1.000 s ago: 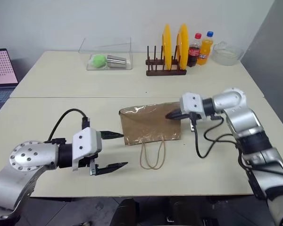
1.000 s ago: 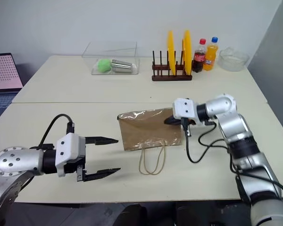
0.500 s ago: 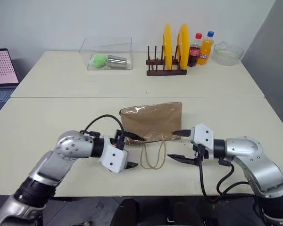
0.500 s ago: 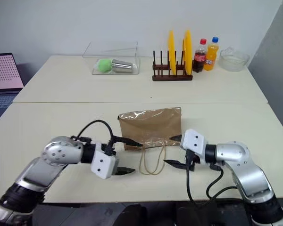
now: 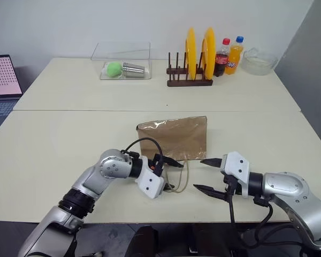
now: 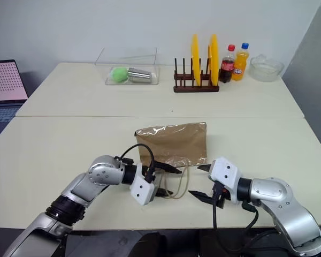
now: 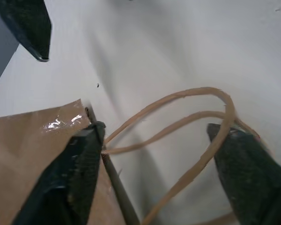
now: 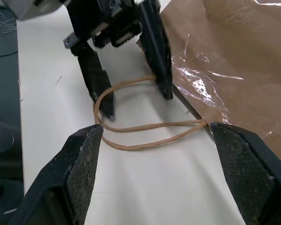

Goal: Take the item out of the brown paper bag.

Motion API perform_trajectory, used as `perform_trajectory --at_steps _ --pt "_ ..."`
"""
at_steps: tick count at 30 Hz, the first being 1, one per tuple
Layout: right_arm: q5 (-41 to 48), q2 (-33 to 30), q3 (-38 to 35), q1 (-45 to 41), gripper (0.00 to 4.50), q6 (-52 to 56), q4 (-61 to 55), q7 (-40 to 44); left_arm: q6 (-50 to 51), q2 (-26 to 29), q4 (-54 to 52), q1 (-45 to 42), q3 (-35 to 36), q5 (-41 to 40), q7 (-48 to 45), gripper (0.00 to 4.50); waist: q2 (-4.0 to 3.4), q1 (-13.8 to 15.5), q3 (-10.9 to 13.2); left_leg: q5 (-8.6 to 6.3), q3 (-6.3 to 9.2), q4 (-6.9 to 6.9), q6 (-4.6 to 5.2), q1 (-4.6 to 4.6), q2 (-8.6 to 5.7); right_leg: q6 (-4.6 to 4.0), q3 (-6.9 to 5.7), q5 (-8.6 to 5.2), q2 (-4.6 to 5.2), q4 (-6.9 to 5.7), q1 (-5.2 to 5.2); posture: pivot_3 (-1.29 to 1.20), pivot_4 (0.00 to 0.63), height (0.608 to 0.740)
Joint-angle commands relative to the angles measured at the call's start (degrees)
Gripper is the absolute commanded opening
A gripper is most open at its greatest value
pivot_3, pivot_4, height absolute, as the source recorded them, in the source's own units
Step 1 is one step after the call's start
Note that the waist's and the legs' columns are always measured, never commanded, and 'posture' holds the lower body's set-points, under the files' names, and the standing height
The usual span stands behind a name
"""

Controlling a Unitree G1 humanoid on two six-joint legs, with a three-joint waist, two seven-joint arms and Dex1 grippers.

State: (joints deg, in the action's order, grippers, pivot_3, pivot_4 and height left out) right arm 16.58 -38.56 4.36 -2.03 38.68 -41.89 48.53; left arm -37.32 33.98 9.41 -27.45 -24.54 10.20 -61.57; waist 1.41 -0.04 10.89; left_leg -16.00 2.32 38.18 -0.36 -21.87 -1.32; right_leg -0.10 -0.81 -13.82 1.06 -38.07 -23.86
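My left gripper is to grab the cord loop [image 5: 187, 174] sticking out from the bag's opening next, because the brown paper bag [image 5: 174, 138] lies flat on the tabletop.
The brown paper bag [image 5: 174, 138] lies flat on the near table, its cord handles [image 5: 176, 176] looped toward me. The item is hidden. My left gripper [image 5: 171, 174] is open and straddles the handles. One of its fingers [image 7: 77, 171] sits at the bag's mouth edge and the other [image 7: 248, 171] is beside the loops. My right gripper [image 5: 199, 174] is open just right of the handles and holds nothing. In the right wrist view the handle loops [image 8: 145, 126] lie between its fingers, with the left gripper's fingers [image 8: 99, 84] beyond.
On the far table stand a clear box [image 5: 120, 67] with a green ball and a metal cup, a rack of yellow plates [image 5: 195, 59], two soda bottles [image 5: 227, 53] and a glass bowl [image 5: 258, 60]. A laptop [image 5: 2, 80] is at the far left.
My left gripper swung right and down onto the bag's handles and narrowed somewhat. My right gripper moved away from above the bag's right side, opened and drew back to the near side.
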Motion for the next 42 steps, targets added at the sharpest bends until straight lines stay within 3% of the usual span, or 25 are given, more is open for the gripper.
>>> perform_trajectory --at_steps 1,8,12,16,31,34,42 --pt "0.32 -2.22 -0.85 0.62 3.87 -0.76 -2.67 -0.41 1.68 -1.30 -0.35 -1.73 0.62 -2.17 0.92 2.36 0.00 0.00 0.00 0.00 0.00 0.00 0.00 0.00 0.00 0.00 0.00 0.00 0.00 0.00 0.00 0.00 0.150 0.740" --pt "-1.55 -7.01 1.61 1.52 3.87 -5.84 -4.06 1.37 21.10 -3.98 -4.89 -4.92 6.58 -12.04 2.00 0.04 0.01 -0.05 0.00 0.00 0.10 0.07 0.00 0.02 0.00 0.01 -0.11 0.00 -0.01 0.00 0.08 0.00 0.150 0.740" --pt "-5.75 -8.90 5.58 0.19 3.87 -12.89 -3.27 2.33 30.66 -5.72 -7.08 -7.65 8.95 -15.11 3.13 0.02 0.02 -0.07 -0.01 0.00 0.15 0.08 0.00 0.03 -0.01 0.04 -0.15 -0.02 -0.02 0.04 0.14 0.00 0.150 0.740" --pt "-10.34 -9.80 9.71 -1.67 3.87 -18.70 -1.44 3.51 33.15 -6.30 -7.60 -9.22 9.21 -15.37 3.11 0.02 0.02 -0.11 -0.01 0.00 0.16 0.08 -0.01 0.05 -0.02 0.04 -0.14 -0.02 -0.02 0.05 0.16 0.00 0.150 0.740" --pt "-31.41 1.59 27.36 -18.68 3.87 -37.06 18.17 1.72 32.31 -7.53 -2.63 -13.83 9.32 -15.02 2.03 0.02 0.03 -0.07 -0.01 0.02 0.20 0.18 -0.04 0.05 -0.05 0.03 -0.13 -0.02 0.00 0.03 0.17 0.00 0.150 0.740" --pt "-33.26 2.81 27.65 -18.72 3.29 -38.42 20.86 1.18 32.08 -7.48 -2.13 -14.31 9.44 -14.92 2.00 0.00 0.03 -0.06 -0.01 0.02 0.20 0.22 -0.04 0.03 -0.05 0.02 -0.13 -0.01 0.00 0.01 0.18 0.00 0.150 0.740" --pt "-36.16 4.45 27.26 -16.13 0.36 -36.18 20.34 0.90 33.88 -7.56 -1.29 -15.91 9.70 -14.81 2.58 0.00 0.03 -0.04 -0.01 0.02 0.21 0.29 -0.03 0.03 -0.05 0.01 -0.12 0.00 0.00 -0.03 0.18 0.00 0.150 0.740"
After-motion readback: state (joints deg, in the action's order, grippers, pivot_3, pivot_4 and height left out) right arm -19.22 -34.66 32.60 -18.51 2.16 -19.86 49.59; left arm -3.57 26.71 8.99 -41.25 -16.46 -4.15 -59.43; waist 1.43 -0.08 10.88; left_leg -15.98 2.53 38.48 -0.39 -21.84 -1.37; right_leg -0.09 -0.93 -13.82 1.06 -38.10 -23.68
